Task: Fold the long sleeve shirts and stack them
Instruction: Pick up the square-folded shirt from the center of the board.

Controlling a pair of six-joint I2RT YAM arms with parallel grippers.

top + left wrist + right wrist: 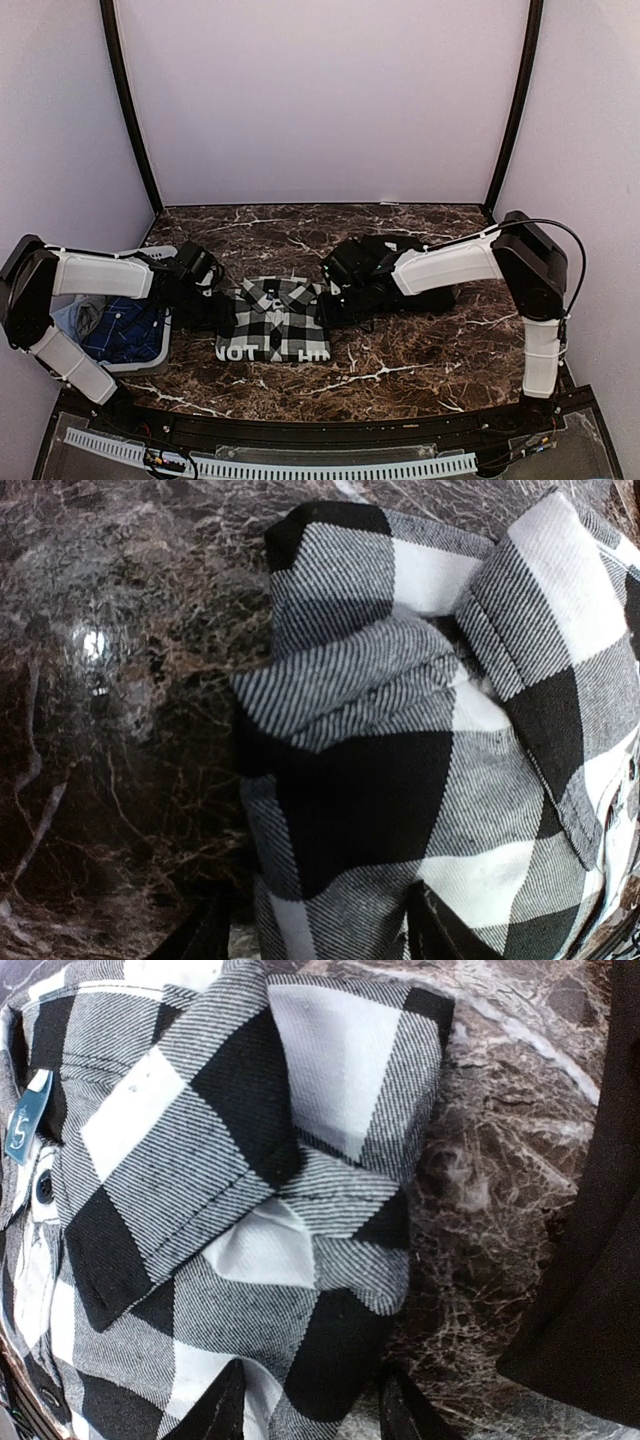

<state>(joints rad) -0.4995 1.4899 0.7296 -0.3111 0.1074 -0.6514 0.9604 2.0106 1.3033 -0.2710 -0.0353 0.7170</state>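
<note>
My left gripper is to grab the check shirt's folded side edge (230,318) (312,926) next, opposite my right gripper, so the shirt can be stacked still folded on the black garment.
A black-and-white check long sleeve shirt (275,318) lies folded flat at the middle of the table, collar to the far side, white block letters along its near edge. My left gripper (222,305) sits low at the shirt's left edge. In the left wrist view the shirt (400,760) runs between the dark fingers (205,930), which stand apart around its folded edge; the left gripper (315,920) is open. My right gripper (325,300) is at the shirt's right edge. It (310,1400) straddles the shirt (230,1190) the same way, open.
A white perforated basket (150,350) holding blue cloth (125,330) stands at the left table edge, under the left arm. A black garment (400,270) lies behind the right arm and shows as a dark fold (590,1260). Dark marble tabletop (400,370) all round.
</note>
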